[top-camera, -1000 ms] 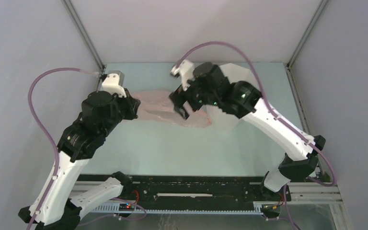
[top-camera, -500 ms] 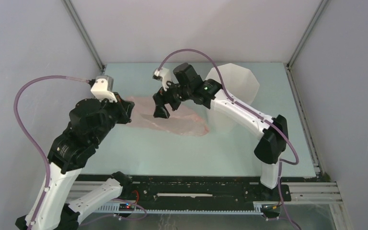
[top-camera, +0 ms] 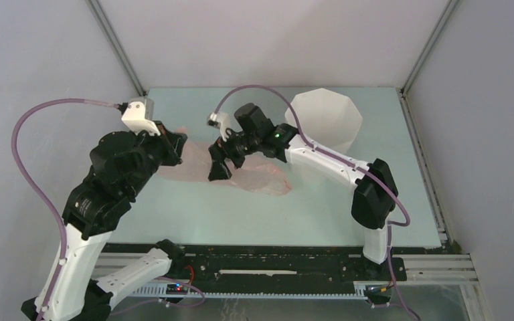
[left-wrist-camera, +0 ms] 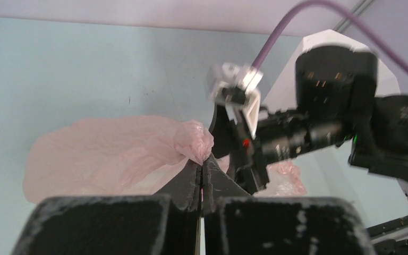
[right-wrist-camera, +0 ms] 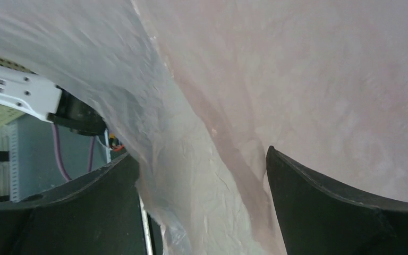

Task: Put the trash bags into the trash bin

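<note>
My right gripper will next grab the trash bag by its gathered middle fold [top-camera: 233, 175], so the outer film stays free to go into the bin [top-camera: 324, 120].
The pale-pink trash bag [top-camera: 258, 175] lies stretched across the middle of the table. My left gripper [top-camera: 177, 148] is shut on a bunched corner of the bag [left-wrist-camera: 193, 139] at its left end, and the film is lifted there. My right gripper [top-camera: 218, 160] is open and its fingers straddle the bag's film [right-wrist-camera: 207, 175] near the middle, with wrinkled film between them. The white faceted trash bin [top-camera: 324, 120] stands upright at the back right, behind the right arm. It also shows in the left wrist view [left-wrist-camera: 319, 42].
Grey enclosure walls with metal corner posts [top-camera: 117, 50] close in the table at the left, back and right. The black rail [top-camera: 274, 267] with the arm bases runs along the near edge.
My right gripper has moved left and down from near the bin onto the middle of the bag. My left arm has shifted slightly left and back, still holding the bag's corner.
</note>
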{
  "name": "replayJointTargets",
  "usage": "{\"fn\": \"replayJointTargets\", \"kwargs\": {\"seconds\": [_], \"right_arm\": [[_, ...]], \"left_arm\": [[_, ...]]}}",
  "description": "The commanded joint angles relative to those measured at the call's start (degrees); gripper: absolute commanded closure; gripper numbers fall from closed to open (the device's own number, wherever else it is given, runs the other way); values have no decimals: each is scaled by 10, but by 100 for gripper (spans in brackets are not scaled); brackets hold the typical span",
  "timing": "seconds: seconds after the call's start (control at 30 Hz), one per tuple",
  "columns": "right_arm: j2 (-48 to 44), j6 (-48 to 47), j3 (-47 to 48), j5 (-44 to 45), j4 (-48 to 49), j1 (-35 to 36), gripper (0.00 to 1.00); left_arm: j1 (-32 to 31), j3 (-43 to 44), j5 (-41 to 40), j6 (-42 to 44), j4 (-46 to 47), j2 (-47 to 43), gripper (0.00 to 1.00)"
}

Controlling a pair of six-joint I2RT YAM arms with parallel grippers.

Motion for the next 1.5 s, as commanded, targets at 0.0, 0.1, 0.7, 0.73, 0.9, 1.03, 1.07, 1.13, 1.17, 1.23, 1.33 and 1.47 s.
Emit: {"fn": "replayJointTargets", "kwargs": {"seconds": [0.0,0.1,0.7,0.73,0.9,1.03,1.07,1.13,1.17,1.23,1.33,1.47], "right_arm": [[-59,-4,-57,116,67,26,6],[-56,-27,-55,180,61,40,6],[-48,155,47,229,53,-6,100],[-42,172,68,239,46,-10,100],[-25,301,176,250,24,-52,100],[-19,380,234,245,25,-81,100],[-19,390,247,241,24,-85,100],[-20,390,264,232,23,-90,100],[-24,380,267,229,23,-91,100],[-37,358,266,228,17,-92,100],[-69,338,253,213,5,-101,100],[-118,303,260,192,-41,-130,100]], "left_arm": [[-5,41,9,9,24,16,100],[-5,49,12,10,24,19,100],[-5,51,65,18,65,-2,100],[-5,52,84,18,72,-2,100],[-5,50,197,-3,92,11,100],[-8,34,268,-38,110,27,100],[-12,32,277,-46,115,31,100],[-21,25,289,-63,132,39,100],[-25,21,297,-71,144,42,100],[-36,19,311,-89,172,52,100],[-62,36,320,-110,205,78,99],[-70,75,283,-135,195,97,59]]}}
